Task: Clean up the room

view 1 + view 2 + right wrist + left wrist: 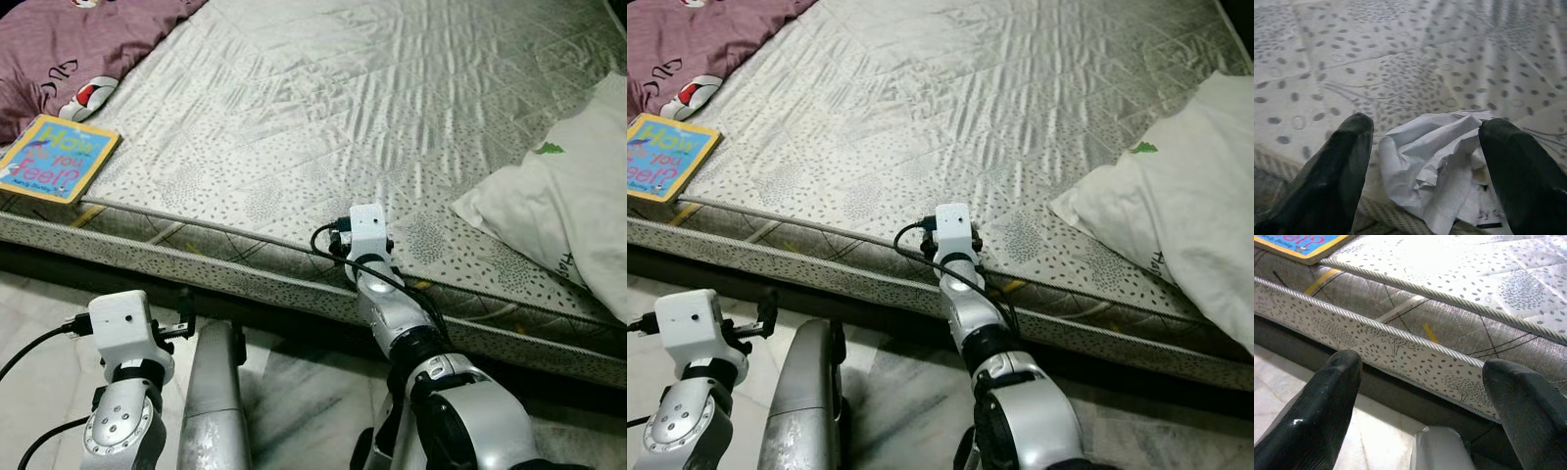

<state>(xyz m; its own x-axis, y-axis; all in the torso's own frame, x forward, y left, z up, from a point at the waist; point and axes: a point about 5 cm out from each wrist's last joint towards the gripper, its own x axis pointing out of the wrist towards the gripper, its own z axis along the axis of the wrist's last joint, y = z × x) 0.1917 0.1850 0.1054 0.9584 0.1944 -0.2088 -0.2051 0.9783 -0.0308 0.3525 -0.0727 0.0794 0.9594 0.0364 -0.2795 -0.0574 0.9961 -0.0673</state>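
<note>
The paper's crumpled middle [1432,159] stands up in a fold while the paper's printed end lies flat, so my right gripper should grab the paper by its middle next.
A crumpled white paper [1432,164] lies on the grey patterned mattress [323,108], close to its near edge. My right gripper [1425,129] is open, one black finger on either side of the paper and just above it. From the head, the right arm's white wrist block [369,230] sits over that spot and hides the paper. My left gripper [1422,367] is open and holds nothing, low beside the mattress's side wall [1400,350], over the pale floor. A yellow and blue picture book [54,157] lies at the mattress's left edge.
A white pillow [573,196] rests on the mattress at the right. A maroon blanket [69,49] is bunched at the far left, behind the book. A silver rounded part [216,392] stands on the marble floor [294,392] between my arms.
</note>
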